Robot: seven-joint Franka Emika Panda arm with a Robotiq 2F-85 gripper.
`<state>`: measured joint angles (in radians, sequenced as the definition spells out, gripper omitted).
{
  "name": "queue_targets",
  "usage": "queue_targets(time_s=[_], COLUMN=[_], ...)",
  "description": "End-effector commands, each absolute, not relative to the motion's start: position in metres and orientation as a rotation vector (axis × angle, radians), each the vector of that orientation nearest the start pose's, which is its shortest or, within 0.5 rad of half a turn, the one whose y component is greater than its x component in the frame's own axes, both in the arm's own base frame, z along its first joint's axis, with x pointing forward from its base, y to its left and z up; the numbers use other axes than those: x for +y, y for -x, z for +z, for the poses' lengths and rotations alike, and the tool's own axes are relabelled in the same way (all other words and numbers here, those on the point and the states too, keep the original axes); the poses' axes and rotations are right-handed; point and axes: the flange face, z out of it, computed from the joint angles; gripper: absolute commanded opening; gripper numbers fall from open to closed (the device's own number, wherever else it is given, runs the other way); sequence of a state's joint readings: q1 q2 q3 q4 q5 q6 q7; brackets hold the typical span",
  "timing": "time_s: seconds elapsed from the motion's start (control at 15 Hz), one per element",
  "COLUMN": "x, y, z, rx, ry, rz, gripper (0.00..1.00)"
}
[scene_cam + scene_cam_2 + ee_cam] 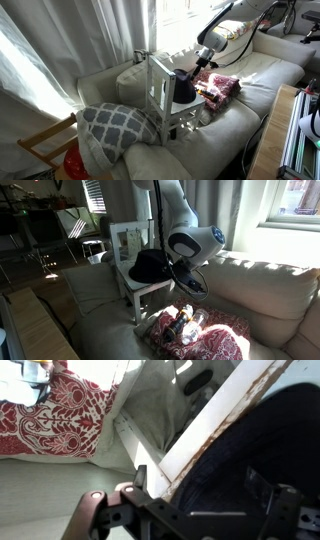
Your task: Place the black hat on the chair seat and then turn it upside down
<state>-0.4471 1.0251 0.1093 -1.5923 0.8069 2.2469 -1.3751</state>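
Note:
I need to flip the black hat (255,445) upside down, so my gripper should next grab it by its rim (250,485) where it hangs over the seat's edge.
The black hat (183,86) lies on the chair seat (190,107) of a small white chair standing on the sofa. It also shows in an exterior view (150,266) on the seat (143,287). My gripper (196,73) is at the hat's right edge, also seen in an exterior view (188,280). In the wrist view the hat (255,445) fills the right side and hangs over the seat's edge (205,432). The gripper (205,498) has its fingers wide apart with the hat's rim between them. Whether they touch it is hidden.
A red patterned cloth (219,87) with small items (185,325) lies on the sofa cushion beside the chair. A grey patterned pillow (118,122) sits behind the chair back (160,85). A wooden table edge (272,140) runs along the sofa front.

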Motion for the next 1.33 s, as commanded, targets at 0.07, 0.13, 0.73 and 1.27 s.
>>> queue_targets(time_s=[0.07,0.13,0.73,1.27], x=[-0.204,-0.204,-0.202,-0.202], y=[-0.618,-0.62,-0.629,-0.629], z=[-0.018,-0.021,-0.018,0.032], rx=[-0.368,-0.366,-0.424,-0.544], ry=[2.345,2.337,2.246,2.311], rz=[-0.414,-0.423,-0.44,-0.415], gripper=[1.0,0.99,0.22,0.01])
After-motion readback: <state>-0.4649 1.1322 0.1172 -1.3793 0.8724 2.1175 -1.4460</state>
